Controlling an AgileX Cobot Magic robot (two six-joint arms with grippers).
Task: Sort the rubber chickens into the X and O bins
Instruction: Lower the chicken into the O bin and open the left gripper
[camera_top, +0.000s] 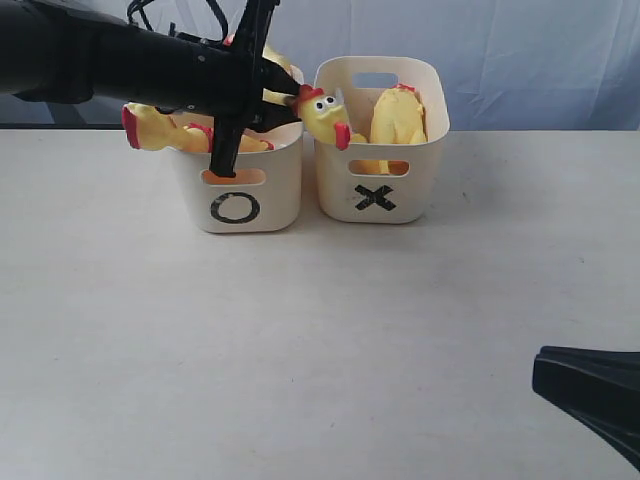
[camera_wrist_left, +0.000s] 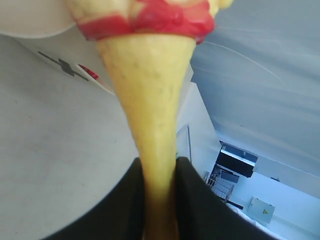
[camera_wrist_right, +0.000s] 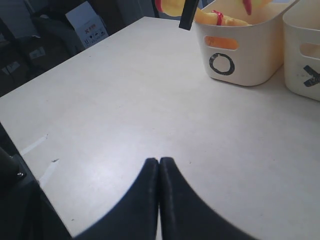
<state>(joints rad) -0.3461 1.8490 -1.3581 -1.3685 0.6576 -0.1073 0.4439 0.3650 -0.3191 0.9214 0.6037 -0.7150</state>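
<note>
The chicken's body is within the rim of the O bin, so the chicken would stay in that bin. I should open my left gripper now.
My left gripper (camera_top: 285, 100) is shut on the neck of a yellow rubber chicken (camera_top: 322, 117), holding it in the air above the gap between the two bins. Up close, the neck (camera_wrist_left: 150, 115) runs between the black fingers (camera_wrist_left: 120, 210) toward a red ring. The O bin (camera_top: 240, 195) holds other chickens (camera_top: 160, 128), one hanging over its left rim. Another chicken (camera_top: 398, 118) lies in the X bin (camera_top: 378, 190). My right gripper (camera_wrist_right: 159, 161) is shut and empty, high over the table near the front right; only part of it (camera_top: 590, 390) shows in the exterior view.
The cream table (camera_top: 320, 340) spreads out in front of the bins. A pale blue cloth (camera_top: 540, 60) hangs behind. Boxes and dark clutter (camera_wrist_right: 60, 30) stand beyond the table's edge in the right wrist view.
</note>
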